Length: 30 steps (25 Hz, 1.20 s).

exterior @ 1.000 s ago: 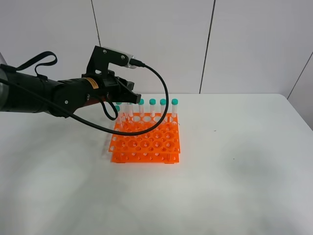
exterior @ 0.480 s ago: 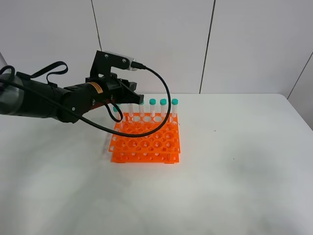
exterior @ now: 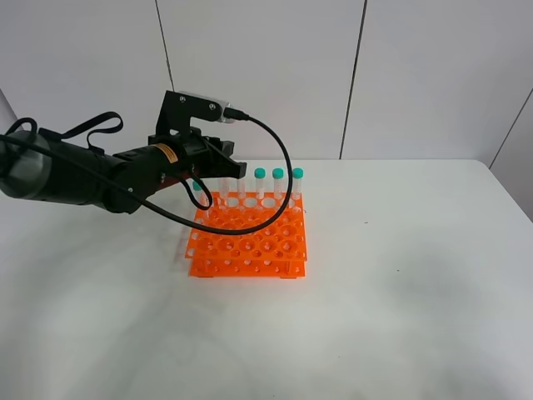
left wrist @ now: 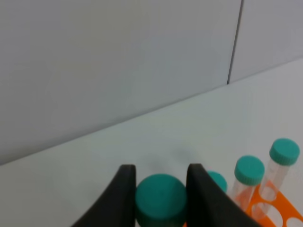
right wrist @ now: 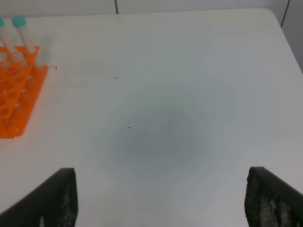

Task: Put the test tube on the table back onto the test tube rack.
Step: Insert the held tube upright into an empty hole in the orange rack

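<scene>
The test tube's cap [left wrist: 161,198] is above the caps in the orange rack [left wrist: 280,208], so my left gripper needs to keep hold of the test tube until the test tube is lower.
My left gripper [exterior: 226,169] hovers over the back row of the orange test tube rack [exterior: 250,243] on the white table [exterior: 400,275]. In the left wrist view its two black fingers [left wrist: 124,194] are shut on the teal cap of a test tube [left wrist: 161,201], held upright. In the high view the gripper hides that tube. Other teal-capped tubes [exterior: 278,185] stand in the rack's back row and show in the left wrist view [left wrist: 249,171]. My right gripper [right wrist: 163,198] is open and empty over bare table, off to the right of the rack [right wrist: 14,94].
A black cable [exterior: 279,179] loops from the left wrist camera down over the rack's back rows. A grey panelled wall [exterior: 358,75] stands behind the table. The table's right edge [right wrist: 284,33] lies beyond the right gripper.
My left gripper has shifted a little to the right along the rack's back row with the tube in it, and now covers one more standing tube's cap. The rack has not moved.
</scene>
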Available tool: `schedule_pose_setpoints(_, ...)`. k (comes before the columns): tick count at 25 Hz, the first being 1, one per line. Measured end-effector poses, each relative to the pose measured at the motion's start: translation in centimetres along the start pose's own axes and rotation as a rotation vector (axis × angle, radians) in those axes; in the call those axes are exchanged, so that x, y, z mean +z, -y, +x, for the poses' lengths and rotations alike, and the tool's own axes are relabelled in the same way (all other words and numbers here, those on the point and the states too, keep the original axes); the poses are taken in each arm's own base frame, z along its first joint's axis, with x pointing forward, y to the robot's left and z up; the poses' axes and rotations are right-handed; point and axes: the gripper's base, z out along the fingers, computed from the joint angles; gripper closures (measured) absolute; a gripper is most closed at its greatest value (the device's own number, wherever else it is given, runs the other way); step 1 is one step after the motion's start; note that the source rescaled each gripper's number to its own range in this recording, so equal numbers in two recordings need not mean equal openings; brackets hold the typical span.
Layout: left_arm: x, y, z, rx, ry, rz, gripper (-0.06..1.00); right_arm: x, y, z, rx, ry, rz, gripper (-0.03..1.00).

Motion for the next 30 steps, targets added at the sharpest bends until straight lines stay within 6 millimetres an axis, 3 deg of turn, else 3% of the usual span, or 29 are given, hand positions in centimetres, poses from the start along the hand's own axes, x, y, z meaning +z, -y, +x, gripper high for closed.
schedule_pose_setpoints(8,0.8,-0.2,1.7,0.002,-0.039,-0.006,0.94,0.0,0.0,0.0,0.002,0.0,-0.003,0.06)
schedule_pose_setpoints(24,1.3,-0.4,2.3,0.03,-0.029,-0.012,0.94,0.0,-0.1,0.0,0.004,0.0,-0.006,0.06)
schedule_pose_setpoints(30,0.6,-1.3,4.8,0.029,-0.137,-0.03,0.94,0.0,-0.1,0.0,0.004,0.0,-0.006,0.06)
